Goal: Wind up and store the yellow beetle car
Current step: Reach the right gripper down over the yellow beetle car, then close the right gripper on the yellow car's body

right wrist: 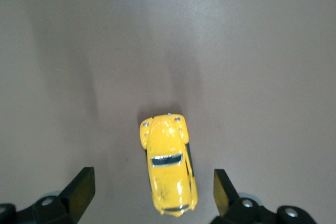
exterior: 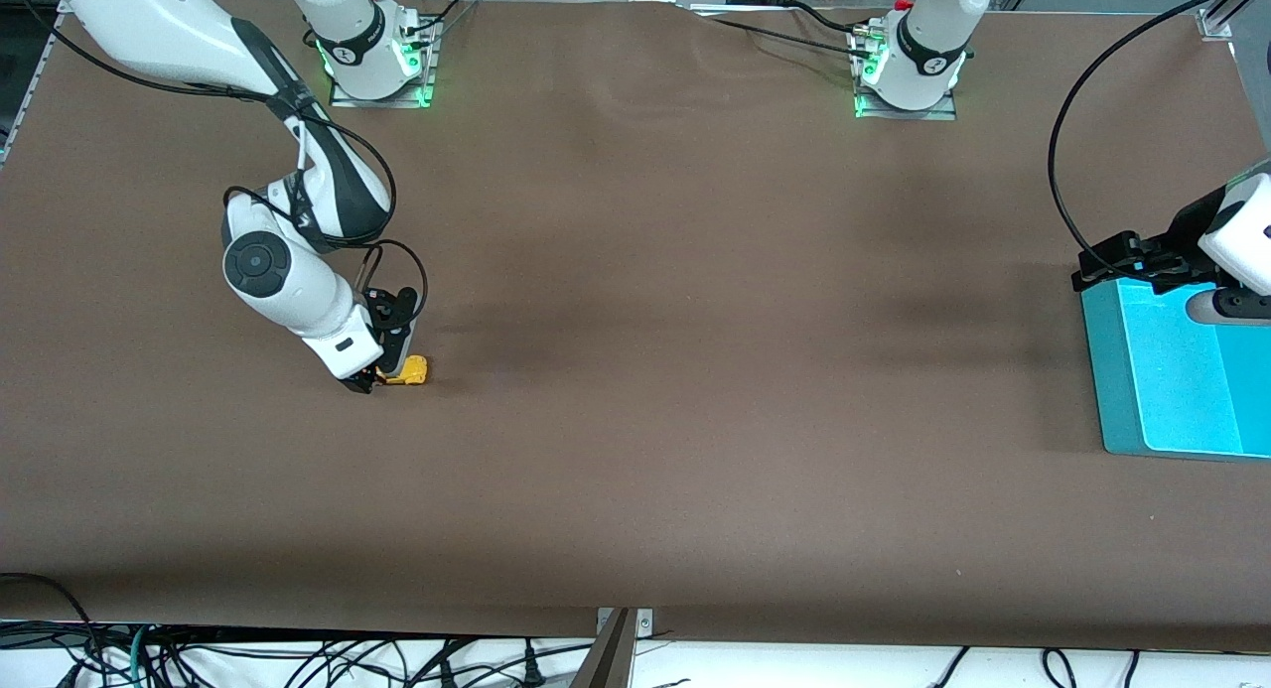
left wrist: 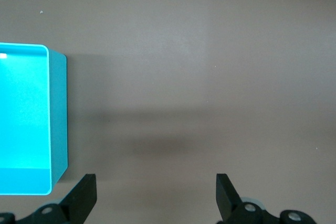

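Note:
My right gripper grabs the yellow beetle car by the sides of its roof [right wrist: 171,179] next, to wind it.
The yellow beetle car [exterior: 410,371] stands on its wheels on the brown table toward the right arm's end. In the right wrist view the car [right wrist: 168,163] lies between my two open fingers, touching neither. My right gripper [exterior: 369,378] is low over the table at the car, open. My left gripper [left wrist: 156,198] is open and empty, over the table beside the teal bin [left wrist: 26,119]. In the front view the left gripper [exterior: 1117,266] hangs at the bin's [exterior: 1117,390] edge toward the robots.
The teal bin stands at the left arm's end of the table and its inside shows nothing. Cables hang along the table edge nearest the front camera [exterior: 298,658]. The arm bases [exterior: 372,48] stand along the top edge.

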Robot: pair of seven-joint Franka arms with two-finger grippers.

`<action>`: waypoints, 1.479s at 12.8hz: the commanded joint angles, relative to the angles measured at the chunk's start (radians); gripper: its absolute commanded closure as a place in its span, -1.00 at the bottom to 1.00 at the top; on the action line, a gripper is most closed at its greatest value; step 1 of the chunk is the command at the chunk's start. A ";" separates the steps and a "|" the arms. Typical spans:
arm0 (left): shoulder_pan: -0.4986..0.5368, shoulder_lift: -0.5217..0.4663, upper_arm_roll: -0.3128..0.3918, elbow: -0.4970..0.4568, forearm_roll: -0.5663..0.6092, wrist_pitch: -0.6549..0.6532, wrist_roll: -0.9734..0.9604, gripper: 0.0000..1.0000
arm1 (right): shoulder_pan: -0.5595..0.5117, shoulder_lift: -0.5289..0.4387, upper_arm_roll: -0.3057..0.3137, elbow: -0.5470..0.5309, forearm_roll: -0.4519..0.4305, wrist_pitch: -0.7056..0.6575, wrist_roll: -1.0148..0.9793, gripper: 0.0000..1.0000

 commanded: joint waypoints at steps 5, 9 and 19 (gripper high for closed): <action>-0.003 0.011 0.004 0.028 -0.017 -0.016 0.015 -1.00 | -0.074 0.083 0.007 -0.003 -0.018 0.118 -0.176 -0.99; -0.003 0.011 0.004 0.028 -0.017 -0.016 0.015 -1.00 | -0.074 0.086 0.007 -0.002 -0.018 0.118 -0.164 -0.57; -0.002 0.011 0.004 0.028 -0.017 -0.016 0.016 -1.00 | -0.074 0.098 0.007 -0.005 -0.020 0.118 -0.176 0.62</action>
